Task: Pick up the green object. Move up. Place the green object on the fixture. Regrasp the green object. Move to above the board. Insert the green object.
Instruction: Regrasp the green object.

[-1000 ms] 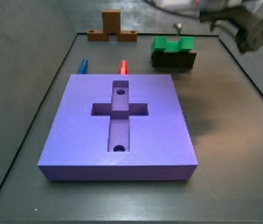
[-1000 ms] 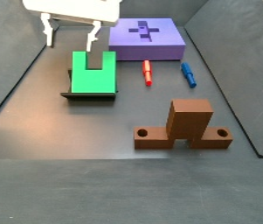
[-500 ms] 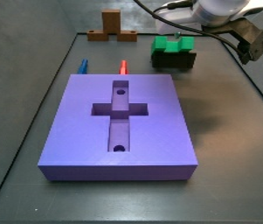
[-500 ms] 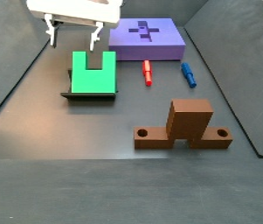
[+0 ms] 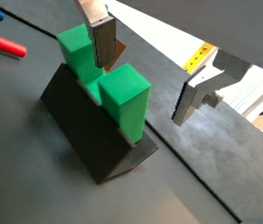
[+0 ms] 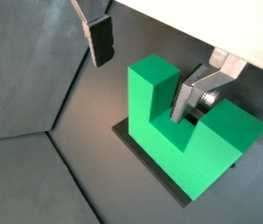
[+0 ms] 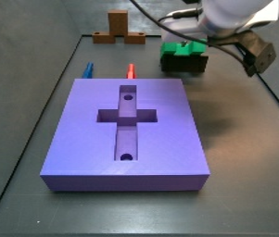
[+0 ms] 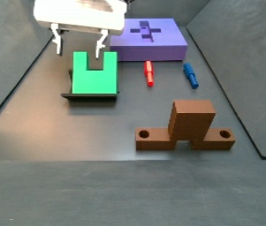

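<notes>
The green object has to go into the purple board's slot. So my gripper will grab it next by its prong farther from the red stick (image 7: pixel 196 47) (image 5: pixel 124 93).
The green object (image 8: pixel 95 79) is U-shaped and stands on the dark fixture (image 8: pixel 87 95), left of the purple board (image 8: pixel 147 35). In a side view the green object (image 7: pixel 185 51) lies beyond the board (image 7: pixel 129 130). My gripper (image 8: pixel 79 51) is open and low over the green object. In both wrist views it straddles one prong (image 6: pixel 151 87): one finger (image 6: pixel 197 87) is in the notch and the other finger (image 6: pixel 99 39) stands apart outside. The gripper (image 5: pixel 145 87) touches nothing that I can see. The fixture (image 5: pixel 93 140) shows black below the prongs.
An orange-brown T-shaped block (image 8: pixel 192 124) stands near the front, also seen in a side view (image 7: pixel 117 32). A red stick (image 8: pixel 149 72) and a blue stick (image 8: pixel 191 75) lie between the brown block and the board. Dark walls bound the floor.
The gripper has come down and shifted sideways onto the green object, so its fingers now straddle one prong. The green object and fixture have not moved.
</notes>
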Available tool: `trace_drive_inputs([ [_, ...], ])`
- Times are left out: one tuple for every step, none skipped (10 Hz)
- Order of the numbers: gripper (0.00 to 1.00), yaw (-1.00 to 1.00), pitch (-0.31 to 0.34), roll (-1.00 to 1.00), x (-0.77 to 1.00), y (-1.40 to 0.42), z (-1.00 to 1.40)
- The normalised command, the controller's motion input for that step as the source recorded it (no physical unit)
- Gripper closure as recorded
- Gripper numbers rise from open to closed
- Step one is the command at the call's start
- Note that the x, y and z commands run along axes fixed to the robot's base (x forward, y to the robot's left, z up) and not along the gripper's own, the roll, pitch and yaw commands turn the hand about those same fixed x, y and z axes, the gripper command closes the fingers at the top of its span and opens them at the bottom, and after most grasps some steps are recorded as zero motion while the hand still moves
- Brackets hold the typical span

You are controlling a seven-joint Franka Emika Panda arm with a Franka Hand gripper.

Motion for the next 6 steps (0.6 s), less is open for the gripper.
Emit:
trace_drive_inputs([
  [0.00,0.00,0.054,0.10,0.13,0.00,-0.25],
  [0.00,0.00,0.029,0.11,0.15,0.00,-0.29],
  [0.00,0.00,0.051,0.15,0.11,0.00,-0.33],
  [0.00,0.00,0.046,0.13,0.06,0.00,-0.23],
  [0.00,0.00,0.000,0.00,0.00,0.00,0.00],
  [1.00,0.00,0.000,0.00,0.00,0.00,0.00],
])
